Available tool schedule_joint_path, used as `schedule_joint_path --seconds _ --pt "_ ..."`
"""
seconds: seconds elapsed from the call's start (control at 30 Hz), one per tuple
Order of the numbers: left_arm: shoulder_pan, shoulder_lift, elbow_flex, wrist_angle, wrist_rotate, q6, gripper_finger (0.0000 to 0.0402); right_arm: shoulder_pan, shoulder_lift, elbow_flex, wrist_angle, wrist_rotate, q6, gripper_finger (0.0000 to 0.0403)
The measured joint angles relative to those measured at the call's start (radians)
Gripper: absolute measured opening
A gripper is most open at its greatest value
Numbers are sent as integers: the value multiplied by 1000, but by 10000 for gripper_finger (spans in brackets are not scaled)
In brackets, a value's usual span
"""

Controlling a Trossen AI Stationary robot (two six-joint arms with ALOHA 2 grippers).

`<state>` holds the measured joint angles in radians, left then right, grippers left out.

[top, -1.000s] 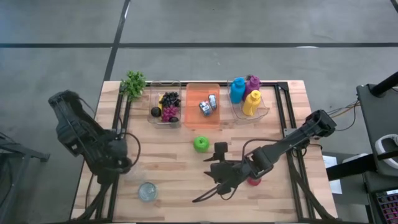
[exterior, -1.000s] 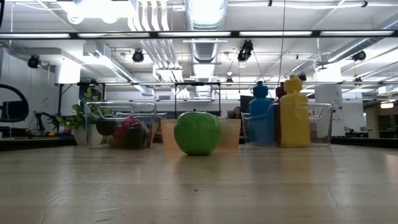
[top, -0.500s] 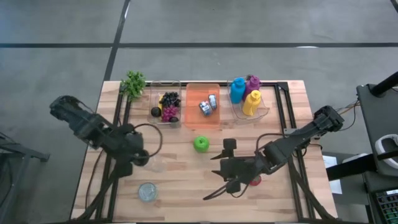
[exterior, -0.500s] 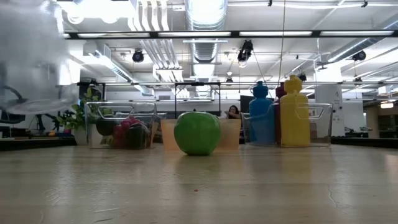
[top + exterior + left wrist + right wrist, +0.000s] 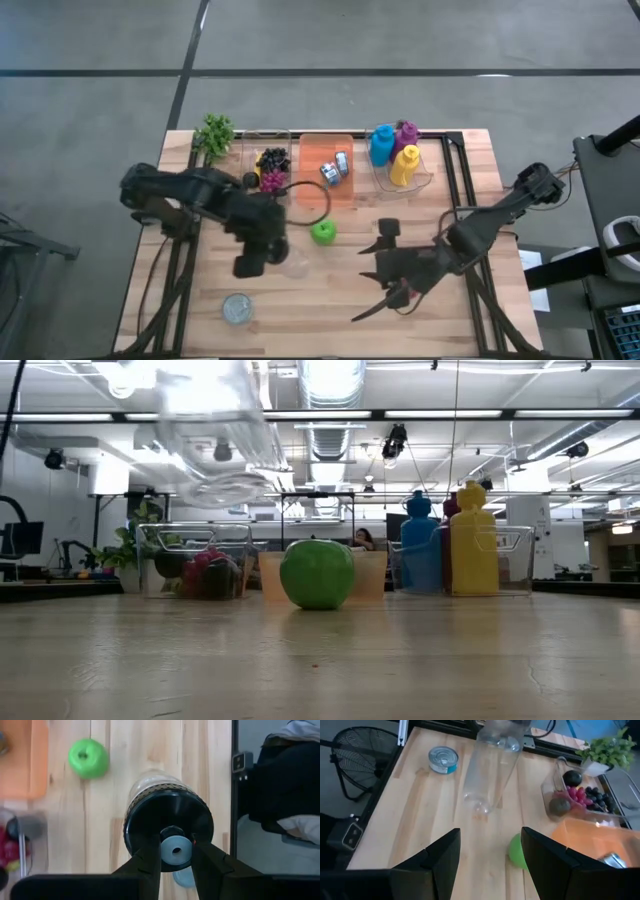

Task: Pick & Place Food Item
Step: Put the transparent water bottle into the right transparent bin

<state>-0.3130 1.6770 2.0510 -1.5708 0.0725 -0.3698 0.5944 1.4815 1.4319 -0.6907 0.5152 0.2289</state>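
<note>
The clear bottle [image 5: 492, 765] stays held in my left gripper for now. It hangs at an angle with its lower end above the table, so if I opened now, it would tip; I should first lower my left gripper about 8 cm and move it about 8 cm outward, then let go.
A clear plastic bottle [image 5: 492, 765] hangs tilted above the table, also in the low view [image 5: 215, 440], with its black round end [image 5: 168, 827] toward my left gripper [image 5: 176, 851], which is shut on it near table centre [image 5: 262, 245]. The green apple [image 5: 322, 232] rests on the wood just beyond it, and shows in the low view [image 5: 316, 573] and the left wrist view [image 5: 88, 758]. My right gripper [image 5: 373, 275] is open to the apple's right, touching nothing; its fingers frame the right wrist view [image 5: 490, 865]. My left gripper pinches a light-blue centre piece [image 5: 176, 844] on the bottle's black end between its two fingers [image 5: 150, 855]. It comes from above at a slant. The bottle is lifted clear and hangs tilted below the fingers, with its free end [image 5: 480, 810] lowest.
A tin can [image 5: 237, 308] sits near the table's near-left. Along the far edge stand a plant [image 5: 214, 133], a clear bin of fruit [image 5: 265, 172], an orange bin [image 5: 326, 168] and a bin of coloured bottles [image 5: 398, 155]. A small red thing [image 5: 405, 293] lies under the right arm.
My left gripper has swung from the table's left side toward the centre and the apple, carrying the clear bottle in the air; the bottle has entered the low view from the left. My right gripper has drawn back a little toward the table's right edge, staying open.
</note>
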Motion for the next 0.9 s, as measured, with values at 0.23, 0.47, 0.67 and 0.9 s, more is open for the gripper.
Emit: schedule_joint_path --seconds 0.23,0.47,0.67,0.9 --pt "65 152 126 2 35 122 82 35 -92 -13 -39 0 60 205" --pt "82 219 143 17 47 154 82 43 -147 -50 -36 1 68 205" --pt "84 269 139 24 51 168 82 43 -155 -78 -29 8 79 205" --pt "85 307 137 25 59 191 82 43 -147 -106 -6 9 79 205"
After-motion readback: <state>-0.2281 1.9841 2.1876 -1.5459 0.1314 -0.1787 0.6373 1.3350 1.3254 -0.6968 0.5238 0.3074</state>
